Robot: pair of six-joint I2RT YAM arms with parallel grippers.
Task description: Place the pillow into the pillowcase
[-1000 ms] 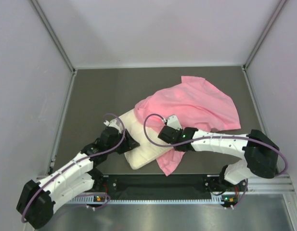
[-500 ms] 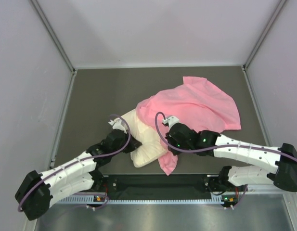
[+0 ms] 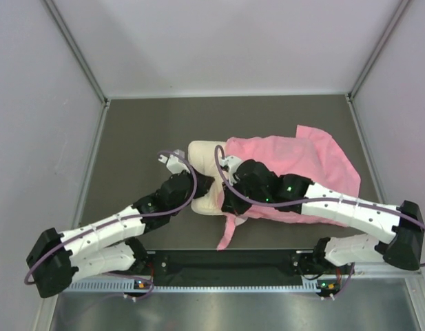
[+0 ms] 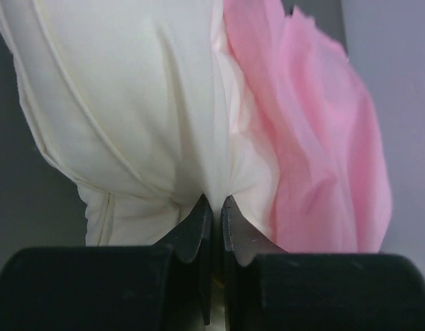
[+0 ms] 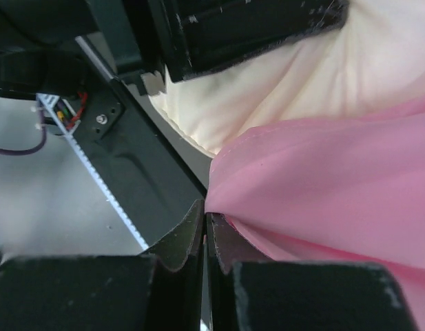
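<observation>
The left gripper needs to move the pillow about 8 cm to the right and about 3 cm down first, because the pillow's near end is outside the pillowcase's edge and would be left sticking out if the gripper opened now.
The cream-white pillow point(image 3: 205, 155) lies mid-table, its right part under the pink pillowcase point(image 3: 308, 162). My left gripper point(image 3: 204, 185) is shut on a pinch of the pillow's near end; in the left wrist view the pillow point(image 4: 129, 110) bunches into the closed jaws point(image 4: 213, 202), with the pillowcase point(image 4: 322, 158) to its right. My right gripper point(image 3: 229, 201) is shut on the pillowcase's edge; in the right wrist view the pink fabric point(image 5: 322, 179) runs into the closed jaws point(image 5: 204, 215) and the pillow point(image 5: 288, 83) shows above it. A pink corner point(image 3: 226, 234) hangs near the front edge.
Grey walls enclose the dark table point(image 3: 143, 131) on three sides. The metal rail point(image 3: 226, 262) with the arm bases runs along the near edge. The left gripper's black body point(image 5: 246, 27) shows at the top of the right wrist view.
My left gripper has moved away from the front edge and to the right, and my right gripper to the left, carrying the pillow end and pillowcase edge. The rest of the pillowcase has shifted right.
</observation>
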